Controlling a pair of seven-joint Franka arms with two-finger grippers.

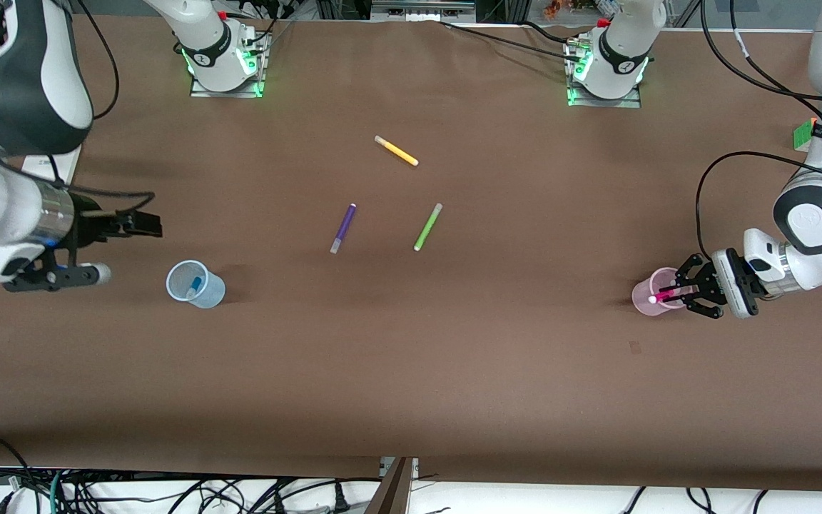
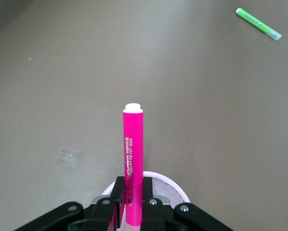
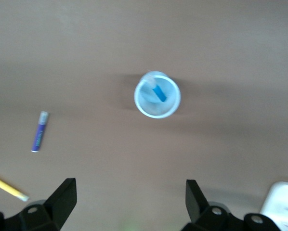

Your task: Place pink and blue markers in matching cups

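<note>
The pink marker's pale end point(image 1: 653, 299) sits within the pink cup's rim point(image 1: 641, 283) in the front view and the marker would stay there, so it is time for my left gripper to open.
My left gripper point(image 1: 676, 291) is shut on the hot pink marker point(image 1: 663, 295), which it holds over the mouth of the pale pink cup point(image 1: 645, 303) at the left arm's end of the table. In the left wrist view the pink marker point(image 2: 133, 159) sticks out from between the fingers, pale cap outward, with the pink cup's rim point(image 2: 175, 185) below. The blue marker point(image 1: 195, 284) stands inside the pale blue cup point(image 1: 204, 294) at the right arm's end. My right gripper point(image 1: 143, 225) is open and empty, above the table beside that cup. The right wrist view shows the blue cup point(image 3: 146, 107) with the blue marker point(image 3: 159, 93) in it.
A purple marker point(image 1: 343, 228), a lime-green marker point(image 1: 427, 227) and a yellow marker point(image 1: 397, 150) lie mid-table, the yellow one farthest from the front camera. A small patch of clear tape point(image 2: 68, 158) lies near the pink cup. A white object point(image 1: 47, 168) sits under the right arm.
</note>
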